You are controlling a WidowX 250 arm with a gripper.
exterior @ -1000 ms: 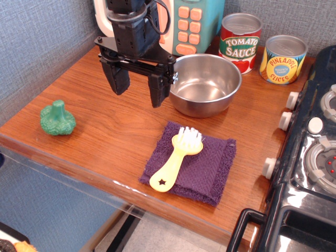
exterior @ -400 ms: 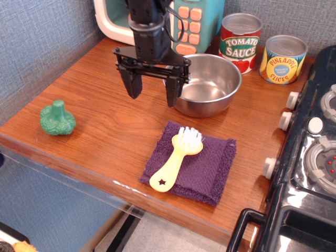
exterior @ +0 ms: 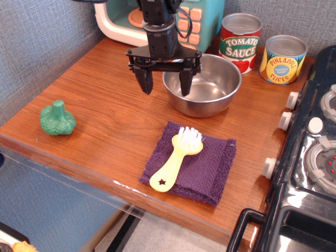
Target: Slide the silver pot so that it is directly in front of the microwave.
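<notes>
I will lift and carry the silver pot (exterior: 207, 86) directly in front of the microwave. I will next grab the pot by its rim (exterior: 164, 79) with my gripper to do that.
The silver pot (exterior: 207, 86) stands on the wooden counter, in front of the right end of the microwave (exterior: 197, 18) and next to the tomato sauce can. The teal microwave with white door frame and orange keypad is at the back, partly hidden by the arm. My black gripper (exterior: 165, 84) is open and hangs over the pot's left rim. Its right finger (exterior: 185, 83) is over the pot; its left finger (exterior: 146, 82) is outside, over the wood. I cannot tell whether a finger touches the rim.
A tomato sauce can (exterior: 239, 41) and a pineapple can (exterior: 283, 58) stand behind the pot on the right. A purple cloth (exterior: 205, 168) with a yellow brush (exterior: 176, 157) lies in front. A green broccoli toy (exterior: 58, 118) sits at the left. A black stove (exterior: 310, 152) borders the right.
My gripper has moved right and toward the back, from left of the pot to astride its left rim. The fingers stay open. The pot has not moved.
</notes>
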